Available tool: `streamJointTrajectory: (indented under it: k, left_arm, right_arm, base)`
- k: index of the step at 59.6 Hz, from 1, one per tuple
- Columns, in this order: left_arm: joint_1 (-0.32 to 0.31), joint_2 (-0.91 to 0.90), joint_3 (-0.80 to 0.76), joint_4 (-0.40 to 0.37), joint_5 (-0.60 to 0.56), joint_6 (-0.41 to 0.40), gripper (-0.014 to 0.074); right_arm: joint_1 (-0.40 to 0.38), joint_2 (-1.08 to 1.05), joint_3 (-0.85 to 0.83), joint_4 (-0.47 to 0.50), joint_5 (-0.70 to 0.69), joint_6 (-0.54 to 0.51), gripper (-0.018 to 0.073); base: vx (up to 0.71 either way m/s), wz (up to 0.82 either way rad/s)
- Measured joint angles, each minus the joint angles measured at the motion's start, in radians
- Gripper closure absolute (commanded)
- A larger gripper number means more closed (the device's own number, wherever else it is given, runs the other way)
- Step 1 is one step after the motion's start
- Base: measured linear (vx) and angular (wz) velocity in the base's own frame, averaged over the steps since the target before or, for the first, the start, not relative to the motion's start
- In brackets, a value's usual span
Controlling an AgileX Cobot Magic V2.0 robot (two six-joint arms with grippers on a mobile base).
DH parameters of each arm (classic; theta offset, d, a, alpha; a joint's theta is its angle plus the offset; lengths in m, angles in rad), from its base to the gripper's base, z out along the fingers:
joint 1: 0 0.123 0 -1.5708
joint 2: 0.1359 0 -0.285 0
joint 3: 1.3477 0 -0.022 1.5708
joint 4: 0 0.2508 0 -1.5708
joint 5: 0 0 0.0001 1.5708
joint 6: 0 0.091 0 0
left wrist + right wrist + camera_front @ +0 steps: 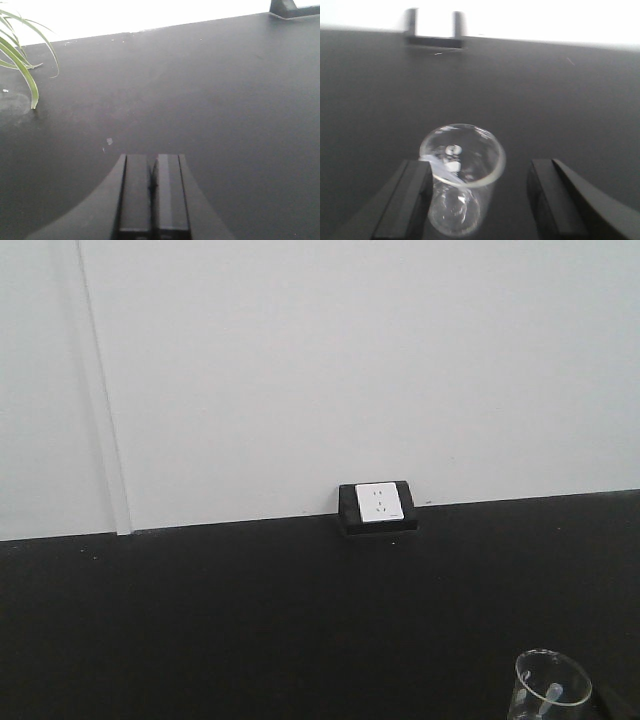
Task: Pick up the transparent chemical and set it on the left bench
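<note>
I need to move the transparent chemical to the left bench, so next my right gripper should grab the clear dropper by its bulb end (552, 692).
A clear glass beaker (461, 175) stands on the black worktop (545, 100), between the fingers of my open right gripper (479, 170) and closer to the left finger (407, 195). Inside it a slim whitish dropper, the transparent chemical (444, 169), leans against the rim on the left side. The front view shows the same beaker (550, 690) at the bottom right edge. My left gripper (153, 161) is shut with nothing in it, low over bare black worktop (200, 90). The left bench is in view.
A white wall socket in a black housing (377, 505) sits where the worktop meets the white wall; it also shows as the socket housing (434, 32) far ahead of the beaker. Green plant leaves (20, 65) hang in at the left of the left wrist view.
</note>
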Motion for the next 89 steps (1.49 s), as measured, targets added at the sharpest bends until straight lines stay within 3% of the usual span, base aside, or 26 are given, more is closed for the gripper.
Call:
streamJointTrajectory:
  k: [5, 11, 23, 41, 65, 89]
  left_arm:
    - [0.000, 0.000, 0.000, 0.000, 0.000, 0.000, 0.0600]
    - [0.000, 0.000, 0.000, 0.000, 0.000, 0.000, 0.0600]
    - [0.000, 0.000, 0.000, 0.000, 0.000, 0.000, 0.0600]
    - [0.000, 0.000, 0.000, 0.000, 0.000, 0.000, 0.0600]
    - [0.000, 0.000, 0.000, 0.000, 0.000, 0.000, 0.0600]
    - [0.000, 0.000, 0.000, 0.000, 0.000, 0.000, 0.0600]
  right_arm:
    - [0.000, 0.072, 0.000, -0.115, -0.108, -0.023, 0.0070]
    - [0.000, 0.144, -0.001, -0.162, -0.225, -0.018, 0.0070]
    - [0.000, 0.263, -0.027, -0.174, -0.328, -0.019, 0.0070]
    - [0.000, 0.403, -0.082, -0.107, -0.337, -0.029, 0.0092]
    - [0.000, 0.435, -0.084, -0.095, -0.339, -0.044, 0.0329]
    - [0.000, 0.423, -0.084, -0.093, -0.353, -0.044, 0.0468]
  base:
    - [0.00, 0.00]
    - [0.00, 0.00]
    - [0.00, 0.00]
    - [0.00, 0.00]
    - [0.00, 0.00]
    - [0.00, 0.00]
